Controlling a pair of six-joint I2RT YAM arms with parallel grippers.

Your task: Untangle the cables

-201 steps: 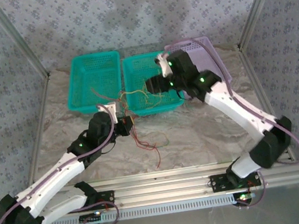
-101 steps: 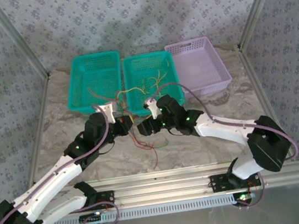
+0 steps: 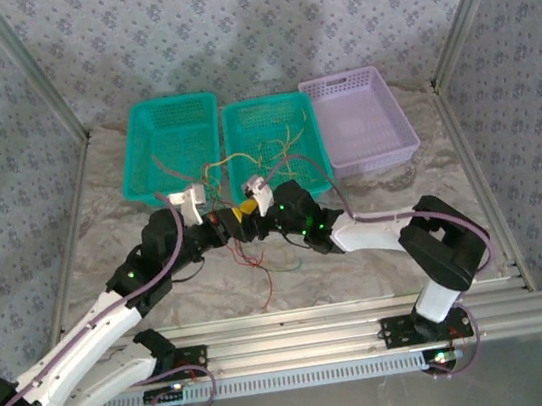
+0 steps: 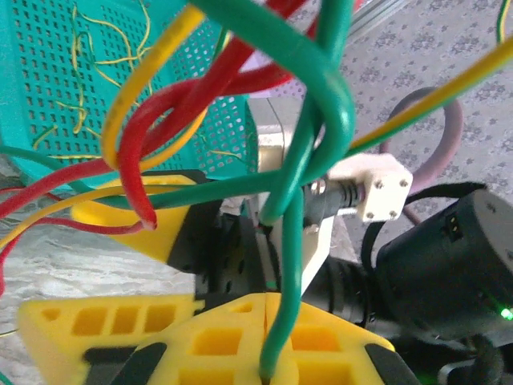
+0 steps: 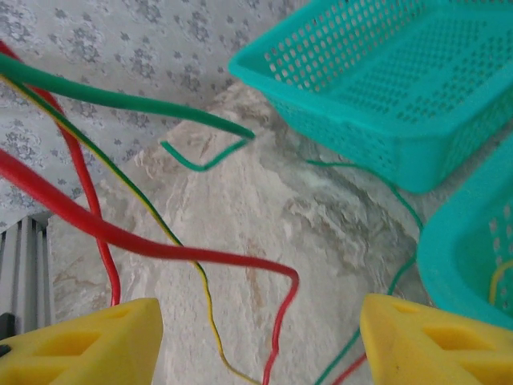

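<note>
I will grab only the red cable (image 4: 172, 104) next with my right gripper, by its loose hanging part beyond the knot. This is to untangle the red cable from the green cable.
The cables (image 3: 248, 254) are thin red, green and yellow wires, tangled between the two grippers and trailing onto the table. More strands lie in the middle teal basket (image 3: 314, 162). My left gripper (image 3: 224, 226) is shut on a green cable (image 4: 282, 321), which rises from its yellow jaws (image 4: 264, 303) into a knot of red cable (image 4: 172, 104) and yellow loops. My right gripper (image 3: 245, 214) faces the left one closely and stands open. In the right wrist view a red cable (image 5: 184, 253) and a yellow-green one (image 5: 196, 277) hang loose between its fingers (image 5: 80, 345).
The left teal basket (image 3: 143, 165) and a purple basket (image 3: 398, 135) flank the middle one at the back of the marble table (image 3: 372, 204). Metal frame posts (image 3: 42, 84) rise at both sides. An aluminium rail (image 3: 300, 335) runs along the near edge.
The right arm has swung out of the middle basket, down and left, until its open jaws meet the left gripper at the tangle. The left gripper has shifted slightly, still shut.
</note>
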